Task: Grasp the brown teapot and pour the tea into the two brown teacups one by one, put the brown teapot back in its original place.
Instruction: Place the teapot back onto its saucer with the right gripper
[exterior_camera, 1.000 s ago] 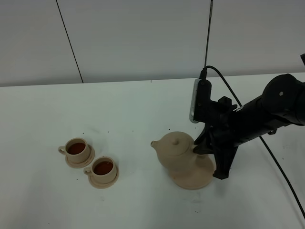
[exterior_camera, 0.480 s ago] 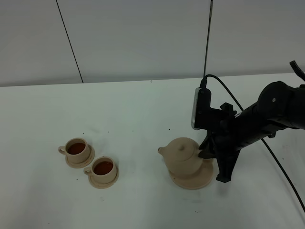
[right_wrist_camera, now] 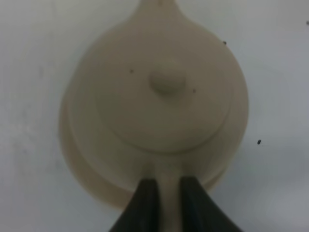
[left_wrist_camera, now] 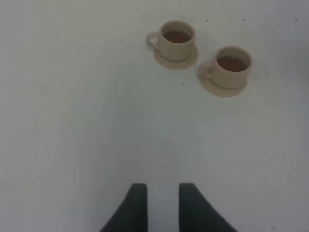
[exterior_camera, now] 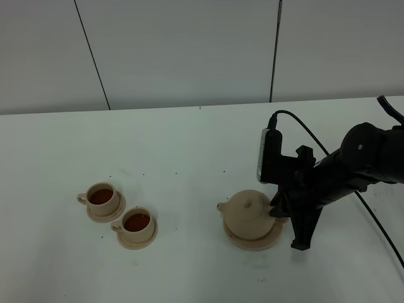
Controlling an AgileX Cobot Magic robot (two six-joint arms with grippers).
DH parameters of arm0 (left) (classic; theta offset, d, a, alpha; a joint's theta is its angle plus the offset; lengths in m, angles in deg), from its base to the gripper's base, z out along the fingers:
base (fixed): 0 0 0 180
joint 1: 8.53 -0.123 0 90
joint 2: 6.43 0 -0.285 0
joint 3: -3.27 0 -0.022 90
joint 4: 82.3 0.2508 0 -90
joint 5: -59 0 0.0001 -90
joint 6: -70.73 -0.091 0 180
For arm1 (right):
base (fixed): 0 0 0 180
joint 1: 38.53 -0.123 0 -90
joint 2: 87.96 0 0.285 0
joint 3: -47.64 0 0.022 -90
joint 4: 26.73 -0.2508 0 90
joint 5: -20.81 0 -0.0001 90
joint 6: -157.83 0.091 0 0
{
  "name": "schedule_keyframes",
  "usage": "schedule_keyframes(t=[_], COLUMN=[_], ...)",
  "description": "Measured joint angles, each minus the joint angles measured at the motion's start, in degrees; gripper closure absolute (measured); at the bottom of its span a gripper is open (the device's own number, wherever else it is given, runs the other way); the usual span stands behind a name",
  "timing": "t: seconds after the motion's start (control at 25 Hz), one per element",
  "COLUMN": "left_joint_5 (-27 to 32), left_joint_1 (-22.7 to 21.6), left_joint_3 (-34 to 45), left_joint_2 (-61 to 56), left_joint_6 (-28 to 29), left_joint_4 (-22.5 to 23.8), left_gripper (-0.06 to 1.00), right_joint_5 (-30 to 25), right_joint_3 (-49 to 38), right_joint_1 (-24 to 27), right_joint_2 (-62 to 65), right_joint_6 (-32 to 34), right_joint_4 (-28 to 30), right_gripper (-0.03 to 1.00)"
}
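Note:
My right gripper opens next, since the brown teapot's base sits inside the wide saucer's rim, so the teapot would stand.
The brown teapot (exterior_camera: pixel 248 213) stands upright on its wide saucer, the original place (exterior_camera: pixel 254 242), right of the table's middle, with its spout pointing left. My right gripper (exterior_camera: pixel 276 211) is shut on the pot's loop handle from the right. In the right wrist view the teapot (right_wrist_camera: pixel 164 96) fills the frame, its handle pinched in that gripper (right_wrist_camera: pixel 169 193), and the saucer rim (right_wrist_camera: pixel 71 145) shows beneath it. The two brown teacups (exterior_camera: pixel 103 197) (exterior_camera: pixel 137 222) sit on small saucers at the left, both holding dark tea. My left gripper (left_wrist_camera: pixel 161 205) hovers empty, short of the cups (left_wrist_camera: pixel 177 37) (left_wrist_camera: pixel 232 63), fingers close together.
The white table (exterior_camera: pixel 189 145) meets a pale wall at the back. A black cable (exterior_camera: pixel 303 123) loops from the right arm's wrist camera over the table. Tiny dark specks dot the tabletop.
The right gripper has carried the teapot right and down, from above the saucer's left edge onto its middle. The cups and the left arm have stayed put.

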Motion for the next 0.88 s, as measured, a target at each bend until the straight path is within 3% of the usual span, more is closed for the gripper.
schedule_keyframes(t=[0.88], left_joint_5=[0.0], left_joint_1=[0.0], left_joint_3=[0.0], left_joint_2=[0.0], left_joint_6=[0.0], left_joint_4=[0.0], left_gripper=[0.71], right_joint_5=[0.0], right_joint_3=[-0.1], right_joint_1=[0.0], right_joint_2=[0.0], right_joint_6=[0.2], right_joint_4=[-0.1], right_gripper=[0.87])
